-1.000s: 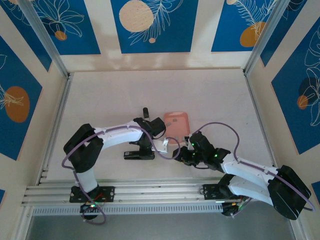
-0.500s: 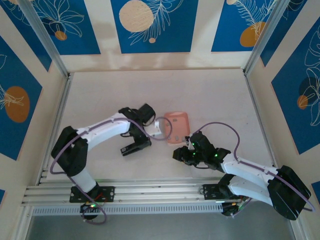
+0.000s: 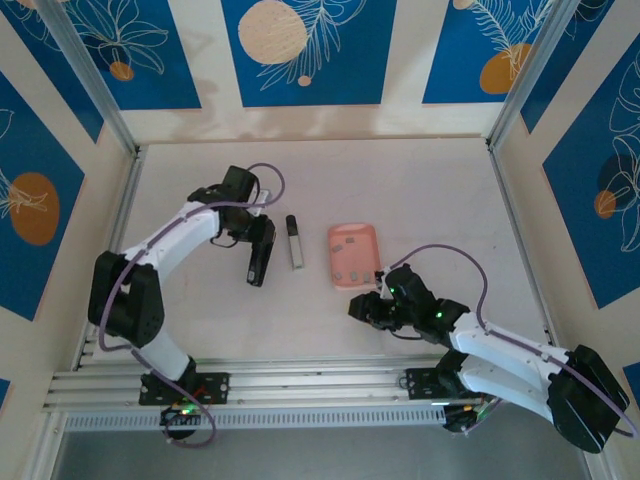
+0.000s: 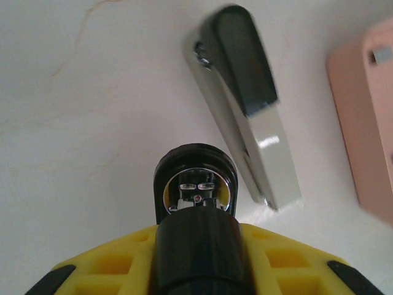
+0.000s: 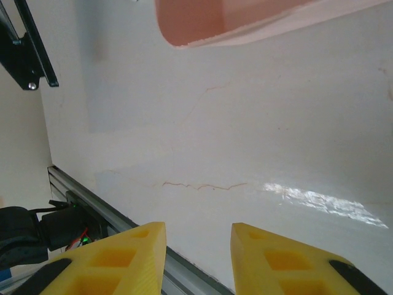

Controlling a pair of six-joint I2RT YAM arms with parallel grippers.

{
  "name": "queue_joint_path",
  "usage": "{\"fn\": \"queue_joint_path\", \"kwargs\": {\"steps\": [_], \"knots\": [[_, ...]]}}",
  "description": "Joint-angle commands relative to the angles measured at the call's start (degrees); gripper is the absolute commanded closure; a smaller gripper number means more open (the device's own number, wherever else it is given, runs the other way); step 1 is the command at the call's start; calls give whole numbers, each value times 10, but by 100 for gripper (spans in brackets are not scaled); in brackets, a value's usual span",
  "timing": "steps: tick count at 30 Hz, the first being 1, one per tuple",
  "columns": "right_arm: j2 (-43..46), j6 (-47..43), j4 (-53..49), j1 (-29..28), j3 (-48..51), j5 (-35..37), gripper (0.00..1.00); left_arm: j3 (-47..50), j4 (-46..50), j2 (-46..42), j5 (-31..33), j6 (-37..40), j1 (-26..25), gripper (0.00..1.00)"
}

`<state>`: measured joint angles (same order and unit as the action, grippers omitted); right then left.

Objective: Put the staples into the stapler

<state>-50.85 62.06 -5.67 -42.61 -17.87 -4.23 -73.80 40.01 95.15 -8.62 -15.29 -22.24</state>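
Note:
The black stapler [image 3: 257, 270] stays in my left gripper for now, until I have lowered it about 6 cm and moved it about 6 cm outward, to set it down beside the silver-grey stapler. Slanted above the table, the black stapler would drop crooked if I let go now.
There are two staplers. The silver-grey stapler [image 3: 295, 243], black at the far end, rests on the table left of the pink tray [image 3: 353, 232]; in the left wrist view the silver-grey stapler lies slanted just ahead. My left gripper [image 3: 264, 240] [image 4: 196, 249] is shut on the narrow black stapler [image 3: 257, 270] [image 4: 195, 184], which points towards the near edge. The staples show as tiny grey strips in the tray [image 3: 352, 274] [image 4: 381, 55]. My right gripper [image 3: 362, 308] [image 5: 198, 246] hovers open near the tray's front left corner, with nothing between its fingers.
The pink tray's rim [image 5: 245, 24] is just ahead of the right gripper. An aluminium rail [image 3: 300, 385] runs along the near table edge, with a black bracket [image 5: 24, 52] to the left. Walls enclose the table at the back and both sides.
My left gripper has swung away from the tray, back and to the left, carrying the black stapler. The silver-grey stapler now lies uncovered beside the tray. The right gripper has barely moved.

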Motion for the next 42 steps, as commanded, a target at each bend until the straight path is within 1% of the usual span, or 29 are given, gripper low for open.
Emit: {"fn": "queue_joint_path", "kwargs": {"steps": [1, 5, 9, 11, 13, 16, 22, 27, 29, 32, 35, 37, 38, 39, 42], "knots": [[13, 0, -24, 3, 11, 12, 66, -49, 5, 53, 23, -140, 10, 100], [18, 1, -27, 4, 13, 15, 65, -88, 38, 107, 48, -201, 10, 100], [21, 2, -27, 6, 17, 18, 66, -91, 18, 123, 29, -248, 9, 100], [20, 3, -24, 7, 18, 18, 66, -93, 13, 128, 34, -258, 9, 100], [20, 2, -22, 8, 20, 17, 66, -106, 29, 138, 56, -267, 9, 100], [21, 1, -24, 9, 21, 17, 66, -129, 53, 155, 78, -261, 8, 100], [21, 1, -23, 11, 23, 15, 65, -157, 62, 183, 83, -244, 5, 100], [24, 2, -26, 12, 24, 15, 65, -177, 72, 198, 103, -231, -2, 100], [26, 3, -28, 12, 24, 16, 66, -180, 73, 199, 108, -230, -3, 97], [30, 2, -30, 13, 24, 17, 65, -181, 74, 197, 108, -228, -2, 90], [31, 4, -30, 14, 24, 18, 65, -180, 76, 196, 107, -225, -3, 78], [31, 4, -30, 15, 23, 19, 65, -181, 79, 192, 97, -222, -2, 57], [31, 4, -30, 15, 23, 19, 65, -180, 78, 190, 93, -222, -2, 39], [30, 3, -30, 15, 22, 19, 65, -180, 77, 186, 90, -225, -2, 0], [30, 3, -30, 15, 20, 19, 65, -177, 81, 170, 94, -225, -2, 0]]}}
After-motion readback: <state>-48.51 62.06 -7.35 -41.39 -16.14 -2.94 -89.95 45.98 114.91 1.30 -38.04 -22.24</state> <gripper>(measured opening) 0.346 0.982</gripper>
